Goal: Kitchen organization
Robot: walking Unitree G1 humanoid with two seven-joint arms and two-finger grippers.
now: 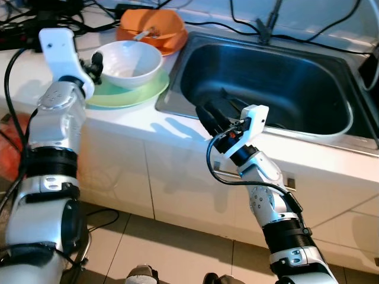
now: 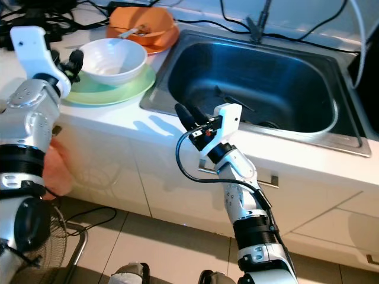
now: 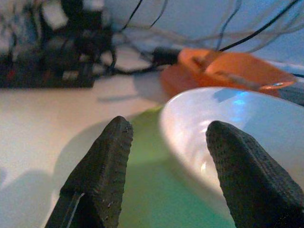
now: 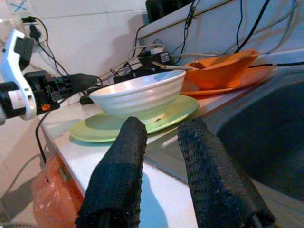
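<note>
The white bowl needs to move off the green plate and into the sink [image 1: 266, 89], so my left gripper will grab it by its rim [image 1: 155, 72] next.
A white bowl [image 1: 130, 62] sits on a pale green plate [image 1: 148, 92] on the white counter, left of the sink. Behind them an orange bowl [image 1: 154, 26] on an orange plate holds a utensil [image 1: 144, 34]. My left gripper [image 1: 96, 62] is at the white bowl's left side, just above the green plate; in the left wrist view it [image 3: 166, 161] is open, with the bowl's rim [image 3: 228, 118] close before the fingers. My right gripper [image 1: 207, 115] hovers over the sink's front left corner, pointing toward the dishes. Its fingers [image 4: 118, 175] stand slightly apart with nothing between them.
A steel sink [image 1: 278, 83] takes up the counter's right half, with the tap's base [image 1: 266, 26] behind it. Black cables and power gear [image 1: 35, 18] crowd the back left of the counter. An orange bag [image 1: 12, 148] hangs by the cabinet on the left.
</note>
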